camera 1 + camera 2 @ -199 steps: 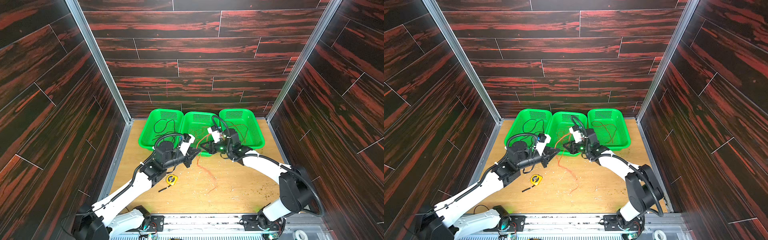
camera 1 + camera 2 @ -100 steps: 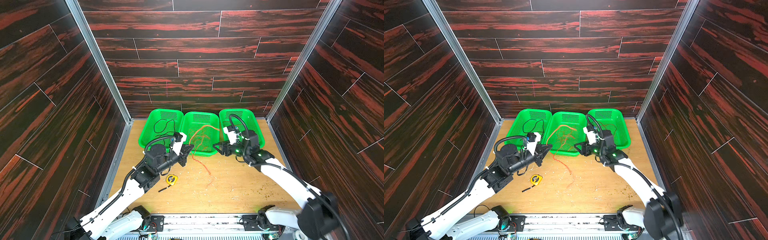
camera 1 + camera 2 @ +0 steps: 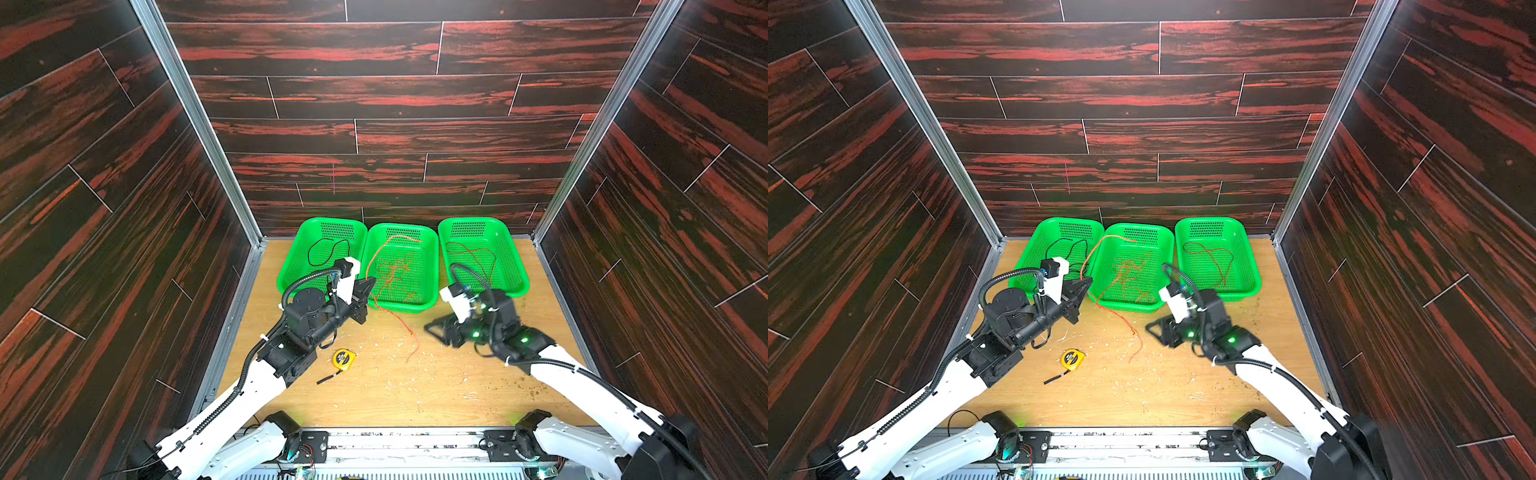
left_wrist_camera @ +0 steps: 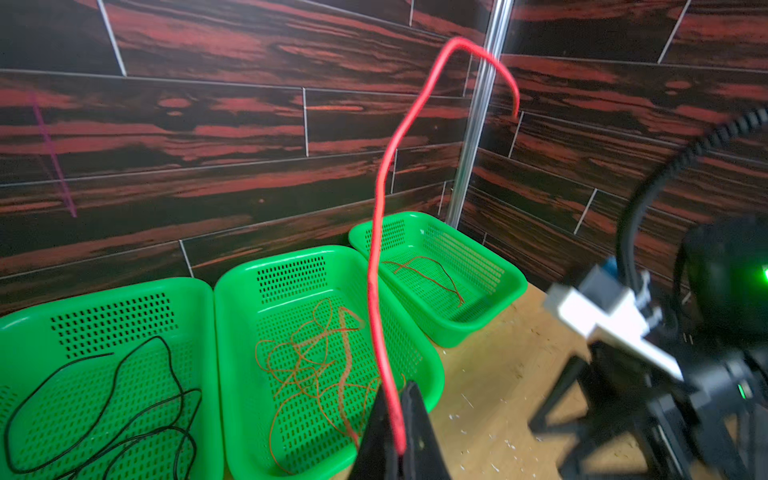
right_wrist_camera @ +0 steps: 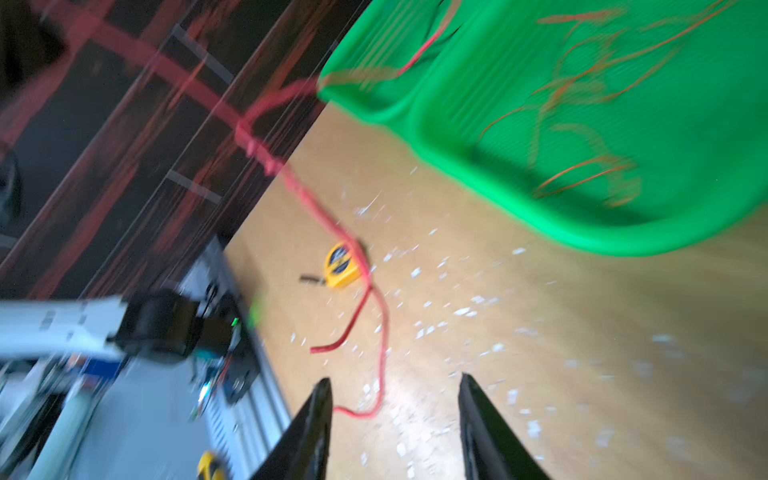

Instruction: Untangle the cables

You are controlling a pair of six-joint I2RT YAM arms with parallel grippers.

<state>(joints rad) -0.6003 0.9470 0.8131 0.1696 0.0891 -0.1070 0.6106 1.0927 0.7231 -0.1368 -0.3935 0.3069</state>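
Observation:
My left gripper is already holding up the orange-red cable and its trailing end hangs free, so I should next grab the cable's trailing end with my right gripper.
My left gripper (image 3: pixel 369 286) (image 4: pixel 399 388) is shut on a bright orange-red cable (image 4: pixel 372 291) at the middle basket's front left corner. That cable arcs up over the basket, and its other end trails onto the table (image 3: pixel 411 332) (image 5: pixel 384 332). My right gripper (image 3: pixel 430 328) (image 5: pixel 395 381) hovers open and empty over the table, right of the trailing end. A thin orange tangle (image 3: pixel 395 270) lies in the middle basket, a black cable (image 4: pixel 171 357) in the left one and a thin dark red cable (image 3: pixel 478 251) in the right one.
Three green baskets stand in a row at the back: left (image 3: pixel 291 266), middle (image 3: pixel 434 266) and right (image 3: pixel 517 270). A yellow tape measure (image 3: pixel 344 359) and a short black stick (image 3: pixel 328 379) lie on the wooden table by the left arm. Dark walls close in on three sides.
My right gripper has opened and pulled back from the middle basket's front to the table on the right. The left gripper stays shut on the cable, shifted slightly left.

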